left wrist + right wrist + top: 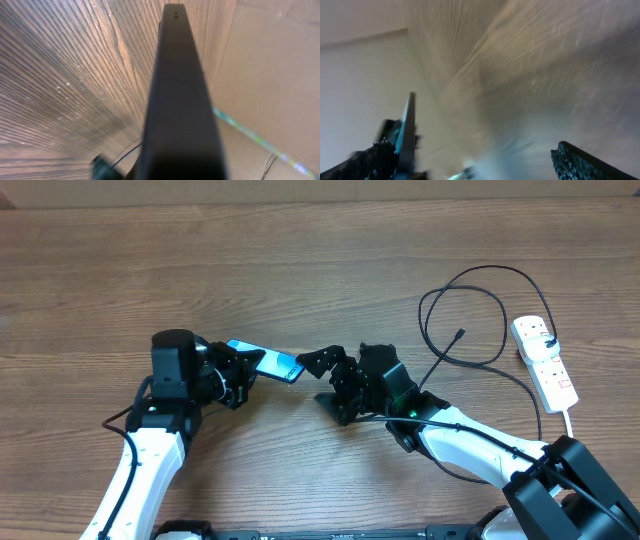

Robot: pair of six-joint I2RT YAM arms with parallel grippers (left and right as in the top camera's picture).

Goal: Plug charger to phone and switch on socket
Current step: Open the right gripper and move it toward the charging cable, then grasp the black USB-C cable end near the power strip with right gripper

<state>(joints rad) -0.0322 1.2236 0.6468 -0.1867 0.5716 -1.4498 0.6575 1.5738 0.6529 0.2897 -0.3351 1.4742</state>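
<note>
The charger has to plug into the phone [272, 363], so the robot's right hand should grab it just behind its connector tip [456, 339] and leave the connector tip sticking out clear.
My left gripper [240, 372] is shut on the phone [272, 363] and holds it tilted above the table, its light-blue screen up. In the left wrist view the phone's dark edge [180, 100] fills the middle. My right gripper [322, 380] is open and empty, just right of the phone's free end. In the right wrist view the phone [408, 135] shows edge-on at the left, inside my open jaws [475, 162]. The charger [470, 280] loops on the table at the right, its connector tip [460, 333] lying free. The socket [545, 360] lies at the far right.
The socket's thick white cord [570, 420] runs toward the front right. The black cable's loops lie between my right arm and the socket. A cardboard wall [270, 75] stands behind the wooden table [300, 260].
</note>
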